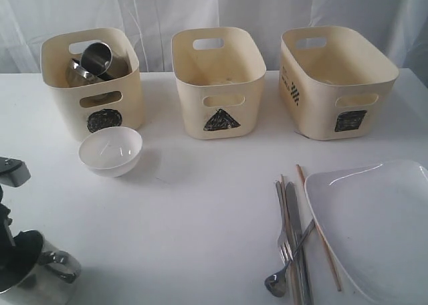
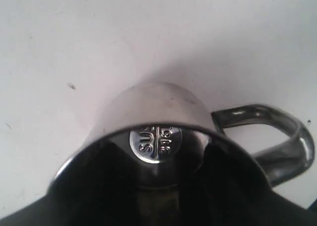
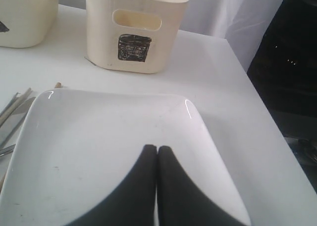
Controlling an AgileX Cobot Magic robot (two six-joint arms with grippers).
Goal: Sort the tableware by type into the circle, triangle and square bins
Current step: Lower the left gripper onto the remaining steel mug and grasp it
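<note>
My left gripper will next grab the steel mug at the near corner by its rim (image 2: 166, 128), as its body is too wide for the fingers.
At the near left corner a steel mug (image 1: 57, 265) (image 2: 153, 104) opens toward my left gripper (image 1: 20, 241) (image 2: 163, 186), whose dark fingers blend into its black inside. The circle bin (image 1: 57, 97) holds two more steel mugs. In front of it sits a small white bowl (image 1: 110, 151). Fork (image 1: 284, 245), knife (image 1: 297, 238), spoon (image 1: 275, 283) and chopsticks (image 1: 321, 235) lie beside the white plate (image 1: 374, 218) (image 3: 99, 146). My right gripper (image 3: 157, 149) hangs shut and empty above that plate.
The triangle bin (image 1: 194, 91) and square bin (image 1: 314, 84) (image 3: 133, 28) stand at the back, with nothing seen inside them. White curtains hang behind. The table's right edge (image 3: 247, 82) runs close to the plate, with a dark drop beyond.
</note>
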